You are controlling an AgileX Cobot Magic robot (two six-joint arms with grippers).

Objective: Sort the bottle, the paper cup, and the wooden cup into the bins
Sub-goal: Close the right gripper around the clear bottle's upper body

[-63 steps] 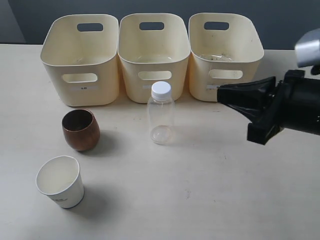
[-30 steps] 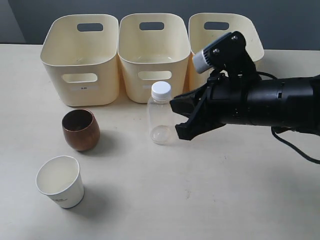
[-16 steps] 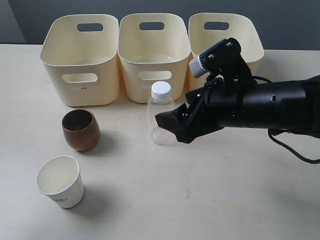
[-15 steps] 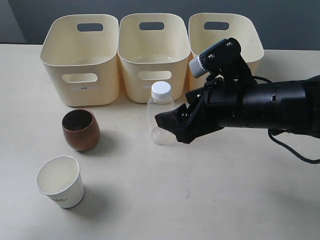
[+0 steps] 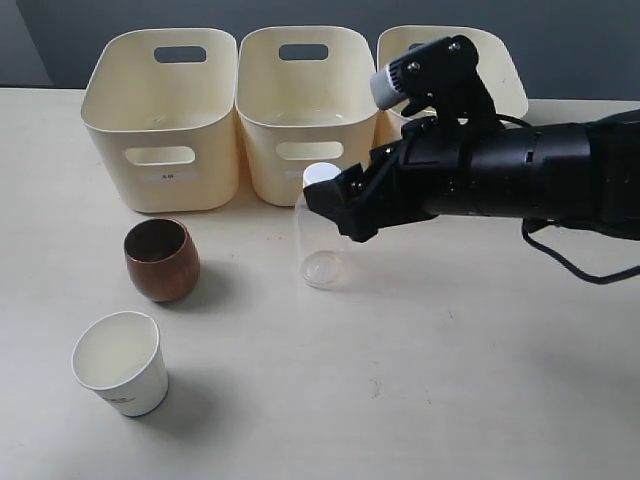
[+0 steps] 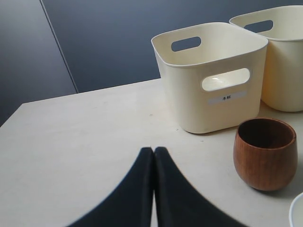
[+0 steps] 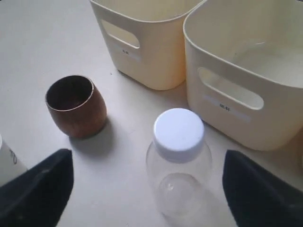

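Note:
My right gripper grabs the clear bottle (image 5: 320, 255) by its upper end with the white cap (image 5: 320, 176) next, to sort the bottle into the cream bin for bottles.
The clear bottle (image 5: 320, 255) with a white cap stands upright in front of the middle bin (image 5: 308, 110). My right gripper (image 5: 335, 208) hovers over its top, open, partly hiding the cap. In the right wrist view the bottle (image 7: 179, 142) sits between the two spread black fingers (image 7: 38, 187), untouched. The wooden cup (image 5: 161, 260) stands left of the bottle, and the paper cup (image 5: 120, 363) is nearer the front left. My left gripper (image 6: 154, 151) is shut and empty above the table, with the wooden cup (image 6: 265, 153) and the left bin (image 6: 210, 75) beyond it.
Three cream bins line the back: left bin (image 5: 160, 120), middle one, and right bin (image 5: 480, 75), partly behind my right arm. The right arm (image 5: 520, 180) stretches across the table from the right. The paper cup's rim (image 6: 298, 213) peeks into the left wrist view.
My right gripper has swept in from the right and risen slightly, ending over the bottle's cap with its jaws now spread. The bottle and both cups have not moved.

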